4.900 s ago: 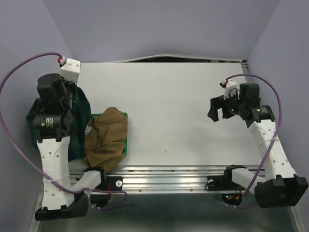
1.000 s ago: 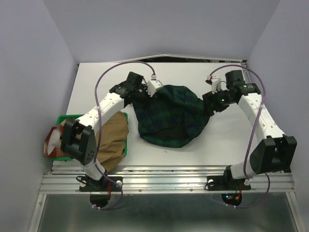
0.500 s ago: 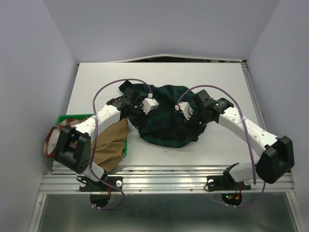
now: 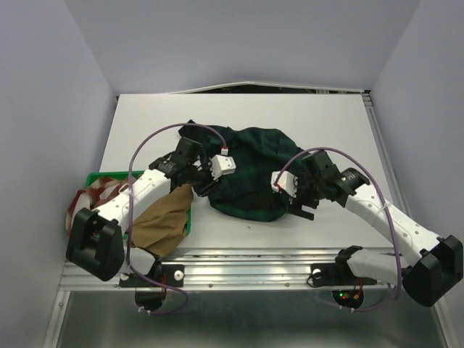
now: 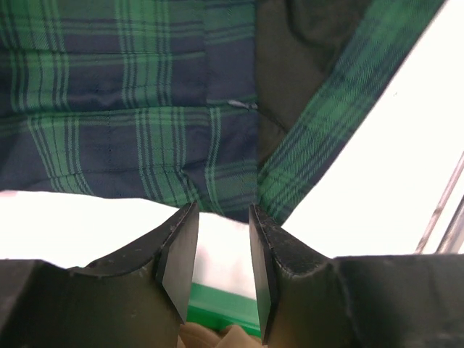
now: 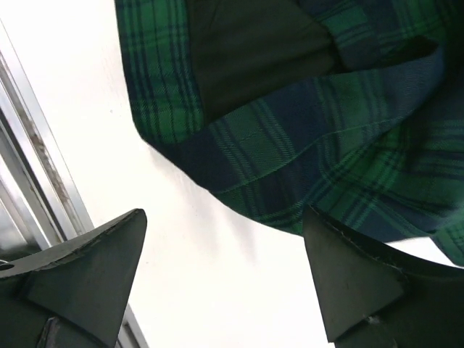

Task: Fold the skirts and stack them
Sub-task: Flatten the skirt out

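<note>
The tartan skirt needs to be spread for folding. My right gripper should next grab the skirt's near edge, at the corner (image 4: 278, 217) (image 6: 177, 143) beside the dark lining.
The dark green-and-navy tartan skirt (image 4: 254, 170) lies rumpled in the middle of the table; it fills the top of the left wrist view (image 5: 130, 109) and the right wrist view (image 6: 326, 138). My left gripper (image 4: 201, 186) is at its left edge, jaws a little apart with nothing between them (image 5: 217, 268). My right gripper (image 4: 303, 209) is at its near right edge, jaws wide and empty (image 6: 225, 283). The tan-brown skirt (image 4: 161, 217) lies partly over the green tray. The red-and-cream checked skirt (image 4: 83, 206) hangs off the tray's left end.
The green plastic tray (image 4: 101, 177) sits at the table's near left, and its rim shows between my left fingers (image 5: 217, 310). A metal rail (image 4: 246, 264) runs along the near edge, also seen in the right wrist view (image 6: 29, 181). Purple walls enclose the table.
The left gripper carried the tartan skirt from the left side to the middle and let it go, and both grippers are now at its edges. The skirt now lies flatter.
</note>
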Robot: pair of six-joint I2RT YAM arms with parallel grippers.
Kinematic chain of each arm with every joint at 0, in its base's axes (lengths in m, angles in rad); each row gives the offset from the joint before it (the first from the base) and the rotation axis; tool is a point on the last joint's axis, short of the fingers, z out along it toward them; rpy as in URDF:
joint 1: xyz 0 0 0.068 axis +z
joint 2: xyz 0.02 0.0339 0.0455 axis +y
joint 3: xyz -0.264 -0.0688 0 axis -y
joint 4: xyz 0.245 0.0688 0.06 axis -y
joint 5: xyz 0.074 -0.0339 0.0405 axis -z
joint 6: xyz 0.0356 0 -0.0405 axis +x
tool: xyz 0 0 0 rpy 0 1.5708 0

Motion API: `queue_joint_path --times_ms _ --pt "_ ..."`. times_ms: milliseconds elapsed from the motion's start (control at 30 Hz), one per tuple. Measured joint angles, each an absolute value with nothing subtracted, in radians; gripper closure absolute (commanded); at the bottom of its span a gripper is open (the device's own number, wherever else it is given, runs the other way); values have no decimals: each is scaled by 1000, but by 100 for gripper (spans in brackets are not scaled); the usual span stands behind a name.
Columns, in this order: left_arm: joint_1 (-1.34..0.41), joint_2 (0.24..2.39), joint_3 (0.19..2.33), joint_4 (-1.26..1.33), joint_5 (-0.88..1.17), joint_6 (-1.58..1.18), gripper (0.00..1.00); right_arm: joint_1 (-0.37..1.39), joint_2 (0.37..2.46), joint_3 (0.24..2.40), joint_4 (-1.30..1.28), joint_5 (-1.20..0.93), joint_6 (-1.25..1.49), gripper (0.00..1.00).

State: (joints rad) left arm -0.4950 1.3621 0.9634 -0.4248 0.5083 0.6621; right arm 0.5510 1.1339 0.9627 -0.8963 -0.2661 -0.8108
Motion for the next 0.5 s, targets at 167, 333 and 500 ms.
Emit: queue_joint_path --times_ms 167,333,500 --pt "-495 1299 916 -427 509 808 55 551 1127 866 -828 -288 -907 18" --pt "-495 1295 916 -424 496 913 55 551 1129 802 -725 -297 -944 34" --pt "-493 1308 916 -414 487 942 55 551 1131 775 -636 -295 -944 36"
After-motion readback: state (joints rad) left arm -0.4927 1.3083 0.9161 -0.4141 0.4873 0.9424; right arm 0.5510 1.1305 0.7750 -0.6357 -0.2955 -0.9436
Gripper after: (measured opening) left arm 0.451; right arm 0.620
